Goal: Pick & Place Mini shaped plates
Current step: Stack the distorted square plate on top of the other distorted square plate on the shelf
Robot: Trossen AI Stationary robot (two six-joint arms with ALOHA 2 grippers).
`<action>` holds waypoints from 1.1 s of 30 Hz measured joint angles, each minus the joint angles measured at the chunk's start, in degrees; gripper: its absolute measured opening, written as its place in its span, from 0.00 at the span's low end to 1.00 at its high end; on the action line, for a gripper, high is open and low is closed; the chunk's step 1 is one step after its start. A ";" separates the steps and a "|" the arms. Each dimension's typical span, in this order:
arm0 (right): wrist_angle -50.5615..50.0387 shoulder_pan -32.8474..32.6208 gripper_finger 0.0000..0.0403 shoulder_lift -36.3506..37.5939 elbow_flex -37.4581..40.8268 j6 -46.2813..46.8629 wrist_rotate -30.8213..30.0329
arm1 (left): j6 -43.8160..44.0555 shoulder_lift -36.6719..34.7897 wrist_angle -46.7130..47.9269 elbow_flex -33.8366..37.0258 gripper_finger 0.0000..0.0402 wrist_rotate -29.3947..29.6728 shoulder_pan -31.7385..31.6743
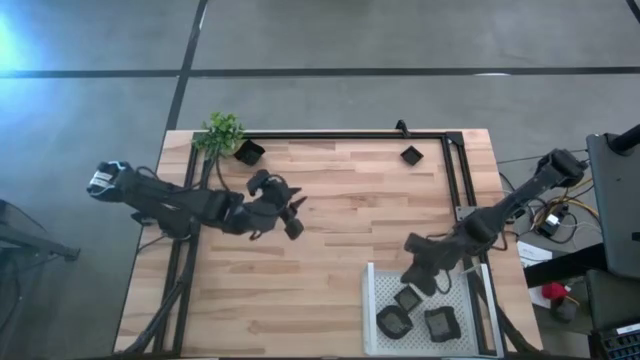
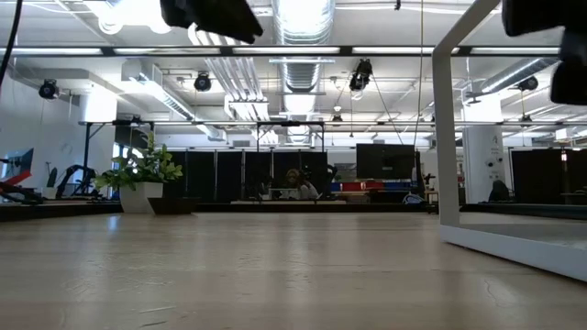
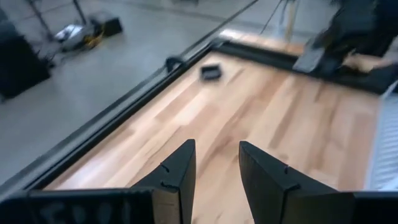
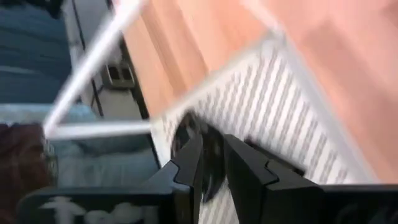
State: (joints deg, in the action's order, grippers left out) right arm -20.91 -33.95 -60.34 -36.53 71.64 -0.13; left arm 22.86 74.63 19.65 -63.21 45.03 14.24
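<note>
Next, my left gripper takes hold of the mini plate beside the plant by its rim (image 1: 251,162) to pass it to my right gripper.
Two mini shaped plates, small and black, rest flat on the wooden table: one (image 1: 249,152) beside the plant, one (image 1: 411,155) near the far right corner, which also shows in the left wrist view (image 3: 211,72). Three more (image 1: 408,298) (image 1: 393,322) (image 1: 441,322) lie in the white perforated tray (image 1: 370,310). My left gripper (image 1: 298,216) (image 3: 217,162) hangs open above mid-table, with nothing between its fingers. My right gripper (image 1: 415,280) (image 4: 213,146) hovers over the tray's far left part. Its fingers stand slightly apart, and a dark plate (image 4: 208,163) shows in and past the gap. My right gripper slants down over the tray from the right. A dark plate (image 4: 181,132) shows blurred around its fingertips. Whether the fingers touch it cannot be told.
A small green plant (image 1: 222,132) (image 2: 138,174) stands at the far left corner. A black rail (image 1: 345,135) runs along the far edge and another (image 1: 455,180) down the right side. The tray's white upright frame (image 2: 449,137) rises at the right. Bare wood lies between the arms.
</note>
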 joint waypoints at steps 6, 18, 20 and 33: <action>-1.38 0.00 0.16 5.70 -0.46 -5.71 -11.45 | 5.39 0.00 11.38 -1.95 0.29 -4.51 -6.37; -1.57 0.11 0.16 14.76 -0.48 -15.13 -29.61 | 13.87 0.38 29.32 -2.14 0.29 -14.38 -24.36; -1.57 0.11 0.16 15.62 -0.48 -16.36 -31.55 | 14.40 1.13 30.67 -1.97 0.29 -15.16 -27.62; -1.20 0.11 0.16 17.12 -0.48 -17.87 -34.59 | 11.39 9.48 30.10 0.75 0.29 -20.57 -44.56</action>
State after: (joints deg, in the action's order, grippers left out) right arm -22.11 -33.85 -43.22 -37.01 53.78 -34.72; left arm 34.25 84.11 49.75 -62.46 24.47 -30.32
